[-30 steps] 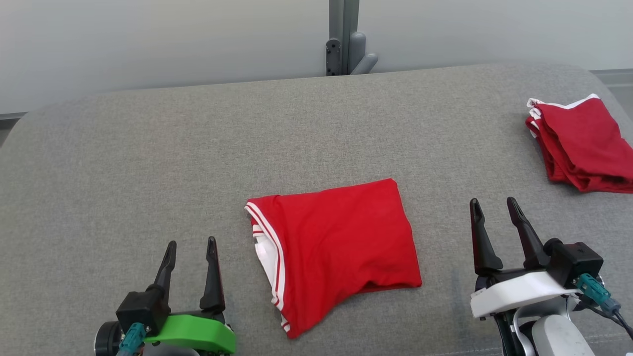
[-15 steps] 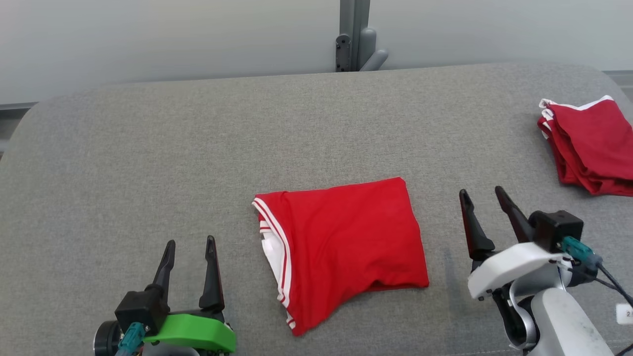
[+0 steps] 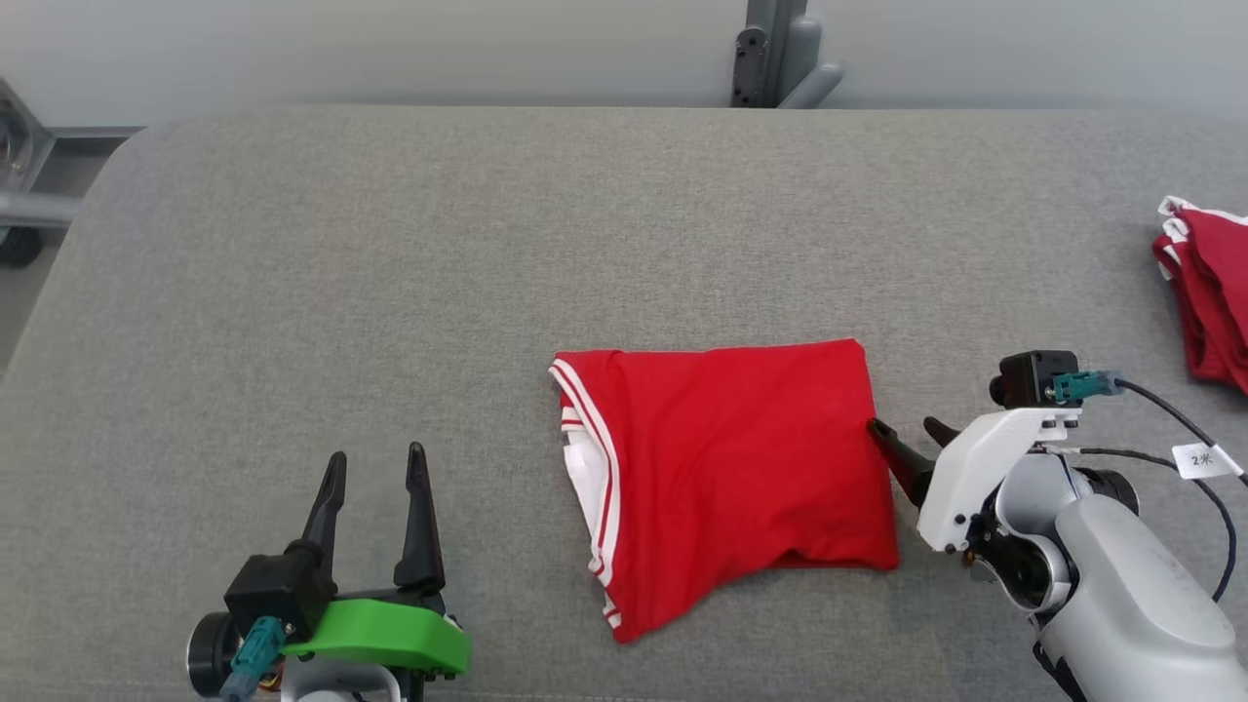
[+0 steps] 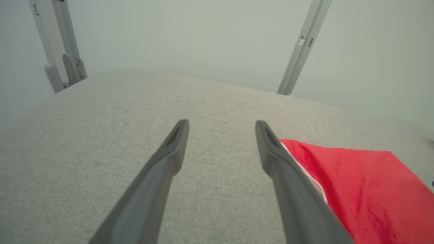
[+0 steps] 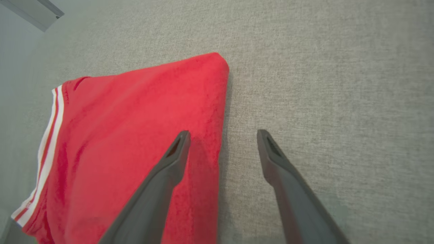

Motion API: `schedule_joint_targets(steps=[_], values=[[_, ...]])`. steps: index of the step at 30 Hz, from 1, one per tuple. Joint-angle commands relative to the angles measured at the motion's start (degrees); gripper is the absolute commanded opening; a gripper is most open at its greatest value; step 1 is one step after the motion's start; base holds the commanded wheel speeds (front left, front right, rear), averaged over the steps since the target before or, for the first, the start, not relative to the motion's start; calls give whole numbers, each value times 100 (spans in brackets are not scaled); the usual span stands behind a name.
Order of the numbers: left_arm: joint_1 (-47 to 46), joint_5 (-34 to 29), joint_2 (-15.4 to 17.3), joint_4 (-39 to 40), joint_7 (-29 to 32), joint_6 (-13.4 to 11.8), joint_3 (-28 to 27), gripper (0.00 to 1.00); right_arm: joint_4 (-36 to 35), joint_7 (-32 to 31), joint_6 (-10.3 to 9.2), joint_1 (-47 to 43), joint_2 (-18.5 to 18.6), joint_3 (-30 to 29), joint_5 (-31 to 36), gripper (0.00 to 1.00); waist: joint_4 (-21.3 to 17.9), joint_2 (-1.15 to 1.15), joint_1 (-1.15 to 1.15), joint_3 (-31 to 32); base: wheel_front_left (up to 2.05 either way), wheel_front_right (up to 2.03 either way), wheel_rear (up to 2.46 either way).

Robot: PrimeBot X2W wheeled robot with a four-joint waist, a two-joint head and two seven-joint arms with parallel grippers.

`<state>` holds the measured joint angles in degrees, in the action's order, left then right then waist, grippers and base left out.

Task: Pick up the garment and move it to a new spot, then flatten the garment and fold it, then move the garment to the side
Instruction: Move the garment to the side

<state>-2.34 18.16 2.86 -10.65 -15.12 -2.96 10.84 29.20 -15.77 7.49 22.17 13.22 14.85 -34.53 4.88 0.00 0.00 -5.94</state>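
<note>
I will next pinch the garment with my right gripper by its folded edge (image 3: 872, 392) (image 5: 220, 130) opposite the white trim, to move the folded garment to the side.
A red garment (image 3: 726, 468) with white trim lies folded on the grey cushion (image 3: 390, 273), near its front middle. My right gripper (image 3: 907, 429) is open at the garment's right edge, tilted down. In the right wrist view the garment (image 5: 129, 142) lies under one finger, and the right gripper (image 5: 222, 135) straddles its folded right edge. My left gripper (image 3: 375, 463) stands open at the lower left, well apart from the cloth. In the left wrist view the left gripper (image 4: 222, 123) holds nothing, and the garment (image 4: 359, 189) shows beyond its right finger.
A second stack of red garments (image 3: 1204, 292) lies at the cushion's far right edge. A grey metal post (image 3: 775, 54) stands behind the cushion against the pale wall. A metal frame (image 3: 19, 185) shows past the cushion's left end.
The head camera has shifted, so the whole scene sits further right. My right gripper has swung left and tipped downward to the garment's right edge. The left gripper and the garment have stayed put.
</note>
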Motion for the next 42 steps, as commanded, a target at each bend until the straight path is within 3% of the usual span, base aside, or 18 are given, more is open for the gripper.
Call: schedule_joint_targets(steps=[1, 13, 14, 15, 16, 17, 18, 25, 32, 42], values=[[-109, 35, 12, 15, -1, -23, -6, 100, 98, -144, -1, 118, 79, 69, -225, 100, 215, 0, 0, -173, 0, 0, 0], [-183, 105, 10, 27, -1, -63, -3, 100, 477, -545, -1, 341, 359, 499, -1199, 100, 531, 0, 0, -352, 0, 0, 0], [-190, 107, 10, 28, 0, -64, -8, 100, 486, -527, -1, 364, 368, 557, -1247, 84, 535, 0, 0, -358, 0, 0, 0], [-194, 104, 10, 32, -1, -67, -13, 100, 491, -479, -1, 387, 380, 601, -1269, 44, 535, 0, 0, -365, 0, 0, 0], [-195, 101, 10, 36, -1, -73, -25, 100, 504, -450, -1, 412, 397, 649, -1301, 35, 529, 0, 0, -369, 0, 0, 0], [-199, 97, 10, 43, -1, -74, -32, 100, 498, -379, -1, 455, 416, 696, -1301, 11, 515, 0, 0, -376, 0, 0, 0], [-202, 93, 10, 47, 0, -78, -39, 100, 498, -321, -1, 504, 435, 732, -1318, 0, 495, 0, 0, -378, 0, 0, 0], [-180, 28, 10, 80, -1, -43, -85, 100, 445, -9, -5, 747, 716, 938, -1401, 0, 144, 0, 0, -338, 0, 0, 0], [-187, -65, 12, 165, 0, -10, -109, 100, 383, 45, -4, 954, 1238, 926, -1315, 0, -743, 0, 0, -356, 0, 0, 0], [-418, -294, 19, 169, 1, 102, -142, 100, 156, 36, -4, 1249, 1505, 737, -1191, 0, -2035, 0, 0, -694, 0, 0, 0]])
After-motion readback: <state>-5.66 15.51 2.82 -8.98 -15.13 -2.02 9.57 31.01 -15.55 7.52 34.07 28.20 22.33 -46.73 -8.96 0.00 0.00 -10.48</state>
